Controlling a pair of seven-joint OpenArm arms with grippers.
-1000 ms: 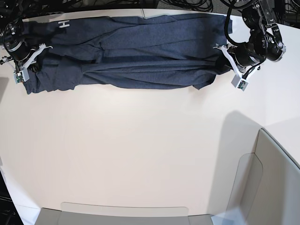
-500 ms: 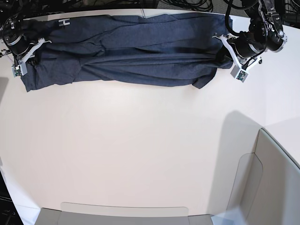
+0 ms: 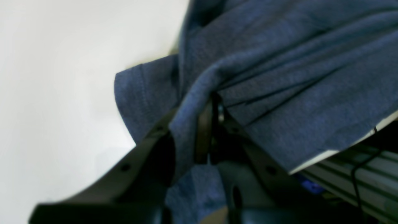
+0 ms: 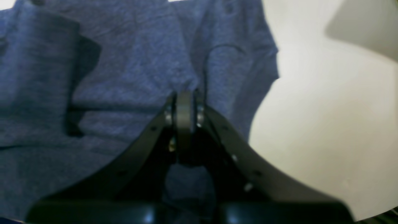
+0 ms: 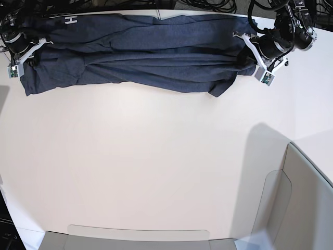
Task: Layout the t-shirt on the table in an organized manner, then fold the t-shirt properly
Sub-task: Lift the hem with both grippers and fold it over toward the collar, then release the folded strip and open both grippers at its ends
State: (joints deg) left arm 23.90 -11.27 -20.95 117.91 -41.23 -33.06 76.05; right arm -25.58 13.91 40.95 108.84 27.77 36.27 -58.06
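Observation:
My right gripper should open now. The pinched cloth between the ends of my fingers lies down on the far layer (image 5: 93,32), so the t-shirt (image 5: 151,52) would stay there.
The dark blue-grey t-shirt (image 5: 151,52) is pulled out in a long wrinkled band along the far edge of the off-white table (image 5: 156,166). A white letter (image 5: 70,21) shows near its left end. My left gripper (image 5: 248,61) is at the band's right end. In the left wrist view that gripper (image 3: 211,105) is shut on a bunched fold of the t-shirt (image 3: 295,77). My right gripper (image 5: 32,54) holds the left end. In the right wrist view it (image 4: 185,96) is pinched shut on the t-shirt (image 4: 124,62).
Pale grey bin-like panels stand at the near edge (image 5: 135,237) and the near right corner (image 5: 307,203). Black cables (image 5: 208,5) lie beyond the far edge. In the left wrist view a metal frame (image 3: 357,174) shows just past the table edge.
Both grippers have moved toward the table's far edge, dragging the stretched t-shirt with them. The band now lies closer to that edge.

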